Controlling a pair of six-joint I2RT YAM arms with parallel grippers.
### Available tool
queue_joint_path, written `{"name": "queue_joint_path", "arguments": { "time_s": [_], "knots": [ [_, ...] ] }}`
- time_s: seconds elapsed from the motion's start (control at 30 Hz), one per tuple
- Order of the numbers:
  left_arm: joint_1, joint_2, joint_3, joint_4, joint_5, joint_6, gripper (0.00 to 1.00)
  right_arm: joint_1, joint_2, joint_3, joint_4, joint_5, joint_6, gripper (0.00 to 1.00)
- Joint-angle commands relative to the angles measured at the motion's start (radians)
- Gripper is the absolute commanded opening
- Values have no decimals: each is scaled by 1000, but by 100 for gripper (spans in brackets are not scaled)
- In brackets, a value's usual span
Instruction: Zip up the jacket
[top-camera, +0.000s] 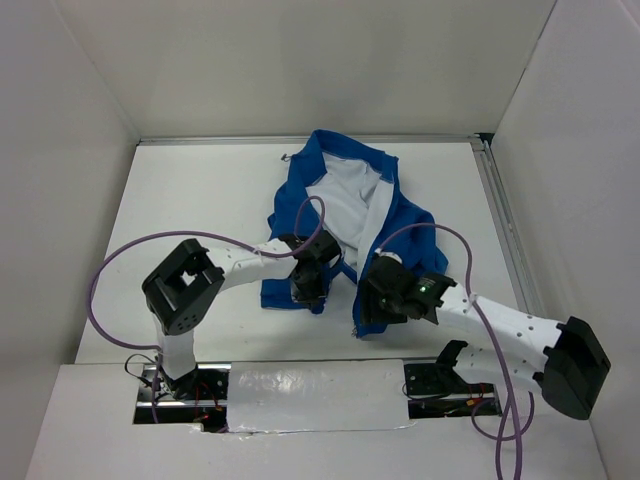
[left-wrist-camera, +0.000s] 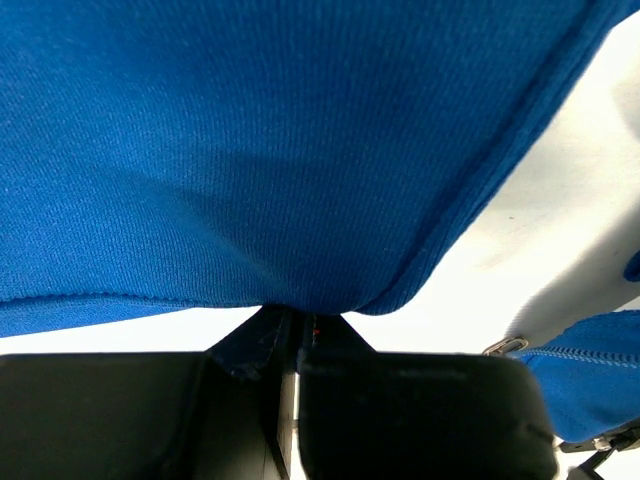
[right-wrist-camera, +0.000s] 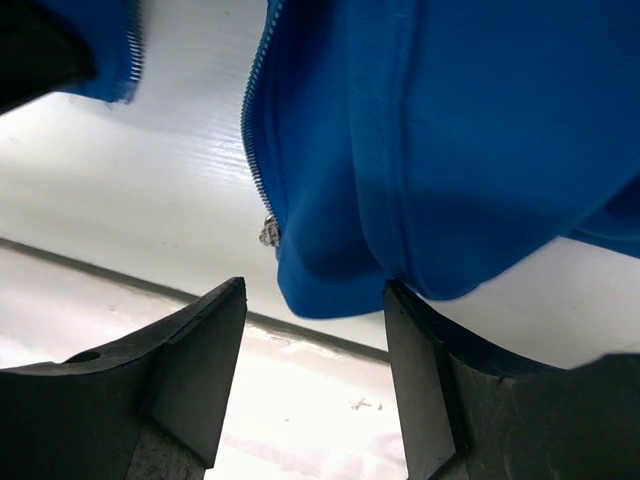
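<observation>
Next, my right gripper grabs the jacket panel's hem corner (right-wrist-camera: 312, 297) beside the metal end piece (right-wrist-camera: 268, 232) to bring the zipper edges together for zipping.
The royal-blue jacket (top-camera: 395, 235) lies open on the white table with its white lining (top-camera: 345, 200) showing. My left gripper (top-camera: 306, 287) is shut on the bottom hem of the jacket's left panel (left-wrist-camera: 250, 200); its fingertips (left-wrist-camera: 330, 335) pinch the hem's edge. My right gripper (top-camera: 374, 303) is open at the lower corner of the right panel (right-wrist-camera: 450, 150). That corner hangs just above the gap between its fingers (right-wrist-camera: 210, 340). The zipper teeth (right-wrist-camera: 255, 120) run down that panel's edge to a small metal end piece (right-wrist-camera: 268, 232).
White walls close in the table on three sides, and a metal rail (top-camera: 505, 230) runs along the right edge. A silvery taped strip (top-camera: 315, 395) covers the near edge between the arm bases. Purple cables (top-camera: 110, 270) loop off both arms.
</observation>
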Motion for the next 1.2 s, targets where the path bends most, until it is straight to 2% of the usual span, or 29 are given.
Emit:
{"name": "queue_joint_path", "arguments": {
  "time_s": [0.0,0.2,0.6,0.7,0.73,0.83,0.93,1.0,1.03,1.17],
  "knots": [
    [-8,-39,-24,-23,-20,4,0,29,53,-3,80,20,4,65],
    [-12,-43,-36,-18,-11,0,0,43,144,-23,179,75,51,65],
    [-16,-46,-33,-44,-25,-22,0,55,387,-17,212,122,91,62],
    [-16,-45,-32,-49,-27,-24,0,58,446,-21,230,132,111,51],
    [-16,-46,-32,-50,-28,-24,0,60,470,-20,230,139,120,40],
    [-16,-59,-32,-50,-30,-22,0,64,512,-11,221,162,146,25],
    [-16,-71,-32,-50,-31,-20,0,66,526,-3,210,179,165,11],
    [-16,-86,-30,-50,-34,-17,0,66,509,2,202,188,166,7],
    [-16,-92,-26,-50,-34,-13,0,68,497,6,199,205,166,0],
    [-16,-131,-3,-41,-24,18,0,66,368,15,244,181,107,0]
  ]
}}
